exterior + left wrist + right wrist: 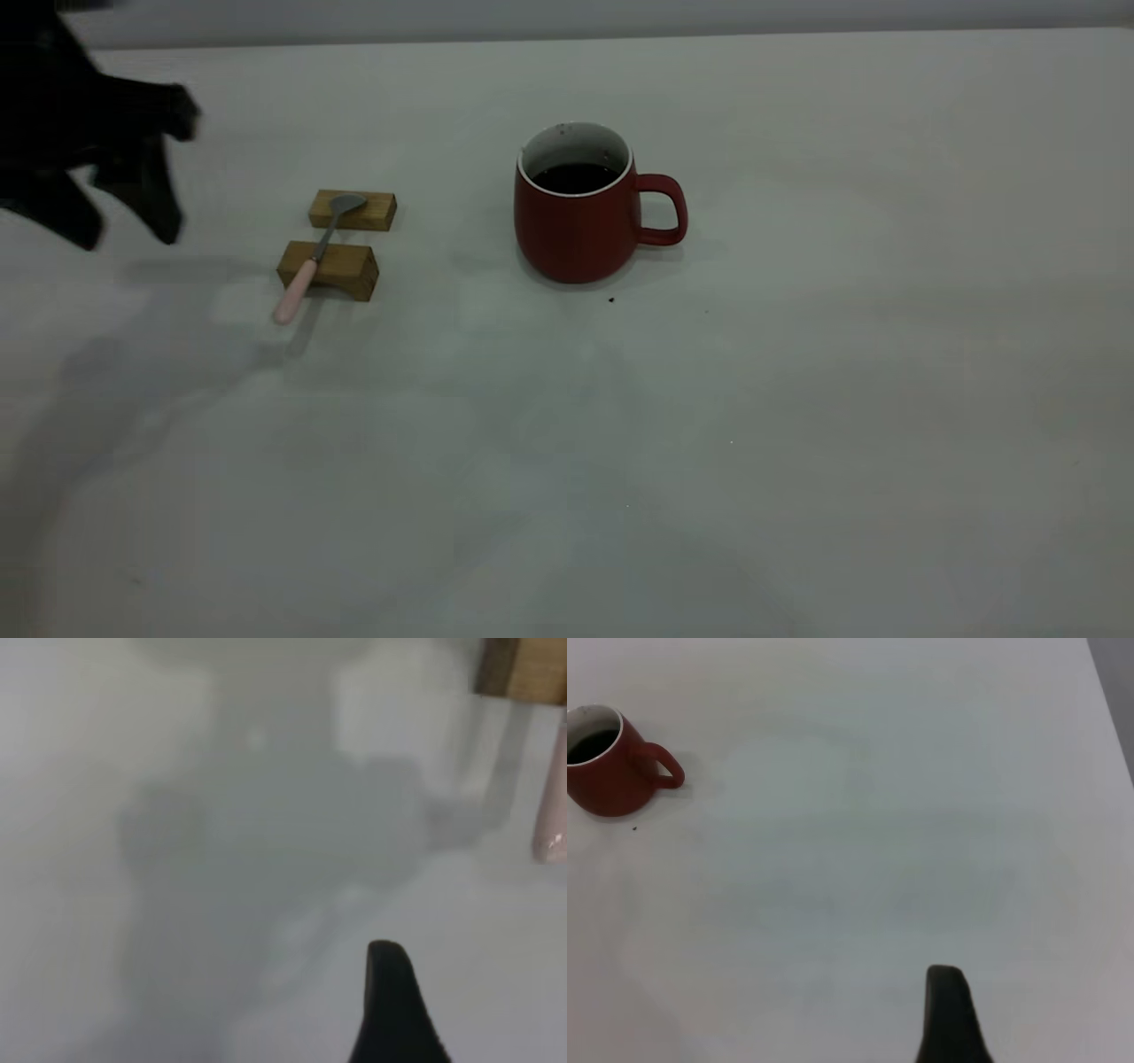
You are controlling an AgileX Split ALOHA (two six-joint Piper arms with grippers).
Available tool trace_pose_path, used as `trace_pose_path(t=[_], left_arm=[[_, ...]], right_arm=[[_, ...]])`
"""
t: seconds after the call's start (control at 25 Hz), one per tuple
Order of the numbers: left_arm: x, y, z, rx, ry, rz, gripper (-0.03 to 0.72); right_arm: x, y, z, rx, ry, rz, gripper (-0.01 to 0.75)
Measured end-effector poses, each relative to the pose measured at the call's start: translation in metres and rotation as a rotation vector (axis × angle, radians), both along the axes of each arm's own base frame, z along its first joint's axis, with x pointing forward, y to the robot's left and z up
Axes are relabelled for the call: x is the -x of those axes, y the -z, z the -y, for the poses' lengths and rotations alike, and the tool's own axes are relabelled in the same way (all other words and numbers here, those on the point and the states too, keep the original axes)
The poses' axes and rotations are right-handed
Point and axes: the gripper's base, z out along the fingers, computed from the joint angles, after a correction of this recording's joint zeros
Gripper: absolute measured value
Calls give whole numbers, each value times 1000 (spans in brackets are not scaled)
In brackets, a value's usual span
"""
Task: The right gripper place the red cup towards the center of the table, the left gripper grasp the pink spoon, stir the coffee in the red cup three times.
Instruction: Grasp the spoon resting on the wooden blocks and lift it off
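Note:
The left gripper grabs the spoon by its pink handle (293, 297) next, as the handle juts out free. Wooden blocks sit close under the spoon's bowl and neck.
The red cup (576, 226) stands upright near the middle of the table (797, 399), handle to the right, with dark coffee (574, 177) inside. It also shows far off in the right wrist view (607, 780). The pink spoon (314, 252) lies across two wooden blocks left of the cup, bowl on the far block. Its pink handle end (551, 815) shows in the left wrist view. My left gripper (124, 226) hovers open and empty, left of the spoon. My right gripper (859, 1036) is open and empty; one finger (948, 1014) shows over bare table.
The far wooden block (353, 210) and the near wooden block (330, 269) carry the spoon above the table. A few dark specks (611, 299) lie in front of the cup. The table's back edge runs along the top of the exterior view.

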Motion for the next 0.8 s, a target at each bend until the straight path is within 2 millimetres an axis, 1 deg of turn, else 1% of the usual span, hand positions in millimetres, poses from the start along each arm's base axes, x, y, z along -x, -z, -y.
trace_pose_path(t=[0.16, 0.28, 0.64, 0.8], left_arm=[[-14, 18, 27, 0, 69, -16, 541], [-22, 27, 40, 5, 72, -20, 541], [-39, 49, 53, 12, 27, -36, 541], [-40, 54, 53, 6, 27, -60, 541]], right_arm=[[0, 0, 0, 0, 0, -1, 555], [0, 0, 0, 0, 0, -1, 555], [0, 0, 0, 0, 0, -1, 555], [0, 0, 0, 0, 0, -1, 555]])
